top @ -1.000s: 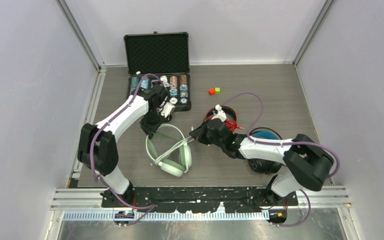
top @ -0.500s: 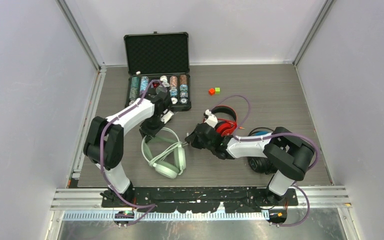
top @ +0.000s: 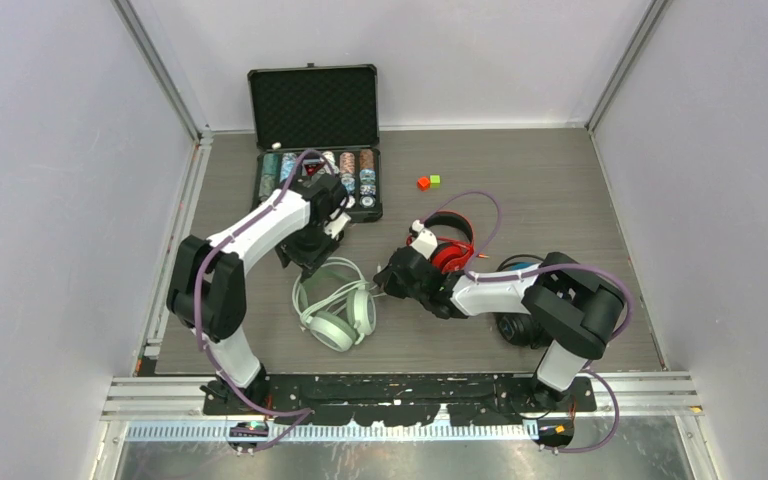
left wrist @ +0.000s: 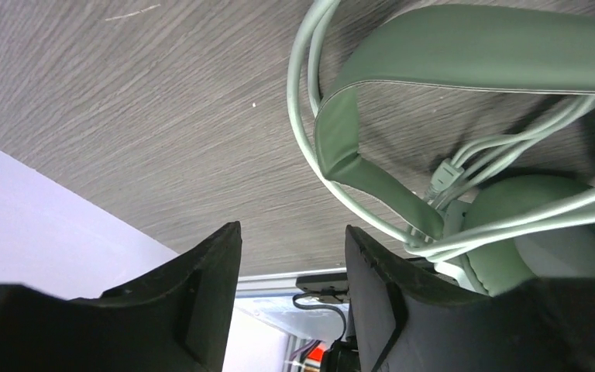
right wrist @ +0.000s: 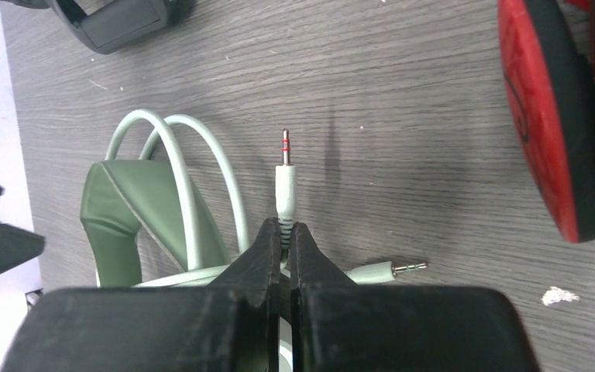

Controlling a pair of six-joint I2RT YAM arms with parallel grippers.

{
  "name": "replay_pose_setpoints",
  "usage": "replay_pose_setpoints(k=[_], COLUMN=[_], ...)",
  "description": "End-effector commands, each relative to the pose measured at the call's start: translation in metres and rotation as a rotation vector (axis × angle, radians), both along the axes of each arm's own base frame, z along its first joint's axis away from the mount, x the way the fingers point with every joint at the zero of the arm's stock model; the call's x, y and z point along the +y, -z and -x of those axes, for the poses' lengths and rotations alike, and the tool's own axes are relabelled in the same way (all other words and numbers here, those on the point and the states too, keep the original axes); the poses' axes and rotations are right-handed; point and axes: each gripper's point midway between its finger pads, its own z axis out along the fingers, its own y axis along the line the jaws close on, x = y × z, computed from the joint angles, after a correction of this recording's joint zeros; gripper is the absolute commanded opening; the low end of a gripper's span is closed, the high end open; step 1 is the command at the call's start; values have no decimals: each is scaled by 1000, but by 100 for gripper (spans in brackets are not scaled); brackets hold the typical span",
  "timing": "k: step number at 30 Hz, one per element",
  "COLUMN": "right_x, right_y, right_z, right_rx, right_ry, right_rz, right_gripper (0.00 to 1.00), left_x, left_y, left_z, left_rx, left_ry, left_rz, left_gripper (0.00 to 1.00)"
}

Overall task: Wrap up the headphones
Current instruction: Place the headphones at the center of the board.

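Observation:
My right gripper is ready to open. The table below the cable is flat and empty, so the cable would come to rest by the second plug.
The pale mint-green headphones (top: 338,312) lie on the table between my two arms, their thin cable looped around the headband (left wrist: 472,54). My left gripper (top: 310,256) hovers at the headband's far-left side, open (left wrist: 293,242) with nothing between its fingers. My right gripper (top: 392,279) is shut (right wrist: 285,226) on the cable just behind one jack plug (right wrist: 284,182). A second plug (right wrist: 391,270) lies on the table beside it. The red headphones (top: 448,246) sit just right of the right gripper, ear cup (right wrist: 550,116) close by. The black headphones (top: 520,325) lie partly under the right arm.
An open black case (top: 315,110) of poker chips stands at the back left, just beyond the left arm. A small red cube (top: 423,183) and a green cube (top: 435,179) lie behind the red headphones. Grey walls enclose the table.
My left gripper has opened and let go of the mint-green headphones. My right gripper has moved left toward them with the cable end, and the headphones have shifted and turned a little.

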Motion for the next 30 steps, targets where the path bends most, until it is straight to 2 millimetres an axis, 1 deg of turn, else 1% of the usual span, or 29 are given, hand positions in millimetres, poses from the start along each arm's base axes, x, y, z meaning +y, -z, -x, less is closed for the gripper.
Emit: replay_pose_setpoints(k=[1,2,4,7,9,12,13,15,18,20,21,23,27,30], right_x=[4,4,3,3,2,1,1,-2,-7,-9,-10,-12,-14,-16], right_y=[-12,-13,-14,-15,-15,-16,-16,-18,-21,-24,-24,-25,-29,-41], right_z=[-15,-15,-16,-18,-18,-18,-18,-18,-17,-17,-16,-16,-15,-14], right_rx=[-45,-46,-49,-53,-52,-47,-48,-51,-57,-62,-60,-59,-53,-55], right_ry=[47,47,53,60,63,70,73,83,93,98,99,102,113,115], right_rz=[-19,-19,-18,-15,-7,-13,-14,-18,-13,-11,-6,-3,-2,-9], right_gripper=[5,5,5,6,8,9,9,9,9,10,10,13,24,32], left_x=[-11,-16,-34,-77,-98,-119,-123,-128,-138,-142,-143,-140,-136,-134], left_y=[-33,-37,-46,-54,-52,-39,-31,-17,0,11,17,29,38,34], left_z=[-1,-3,-7,-11,-8,-9,-10,-9,-5,-2,1,6,12,15], left_rx=[-63,-79,-106,-133,-127,-132,-128,-114,-84,-76,-69,-64,-45,-48], left_ry=[-42,-52,-68,-67,-48,-54,-71,-102,-108,-110,-107,-111,-113,-108], left_rz=[87,113,218,429,508,569,582,595,617,610,602,575,545,544], left_gripper=[54,53,52,48,45,36,31,27,26,25,25,25,24,24])
